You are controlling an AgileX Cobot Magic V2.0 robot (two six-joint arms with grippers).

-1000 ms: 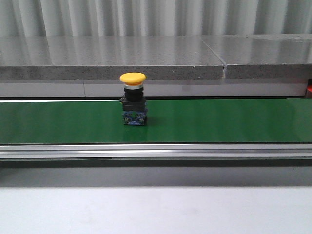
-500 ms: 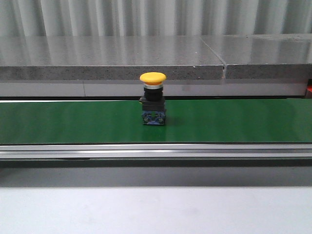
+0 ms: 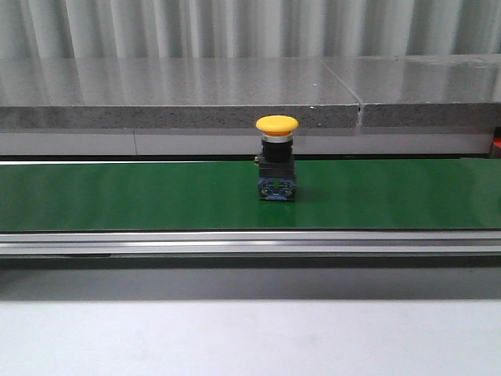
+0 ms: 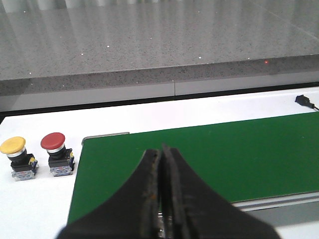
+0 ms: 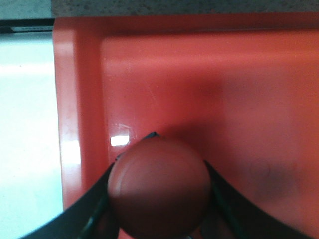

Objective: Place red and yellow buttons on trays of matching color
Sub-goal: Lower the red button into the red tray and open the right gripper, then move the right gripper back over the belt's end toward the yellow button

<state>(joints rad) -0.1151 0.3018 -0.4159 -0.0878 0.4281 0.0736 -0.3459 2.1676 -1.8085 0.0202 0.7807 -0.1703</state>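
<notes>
My right gripper opens now, since the red button [image 5: 159, 186] sits low inside the red rim [image 5: 70, 114] and would remain in the tray.
A yellow button [image 3: 277, 159] with a black and blue base stands upright on the green belt [image 3: 117, 196] in the front view, where neither gripper shows. In the left wrist view my left gripper [image 4: 160, 162] is shut and empty above the belt's end [image 4: 239, 149]. Beside that end, on the white table, stand another yellow button [image 4: 15, 155] and a red button [image 4: 56, 152]. In the right wrist view my right gripper [image 5: 159, 167] is shut on a red button [image 5: 158, 186] over the red tray [image 5: 209, 79]. I cannot tell whether this button touches the tray floor.
A grey stone ledge [image 3: 180, 94] runs behind the belt, and an aluminium rail [image 3: 250, 243] runs along its front. A small black plug [image 4: 304, 101] lies on the white table beyond the belt. The red tray's raised rim [image 5: 67, 99] borders white table.
The yellow button on the belt has travelled to the right, from left of centre to right of centre in the front view.
</notes>
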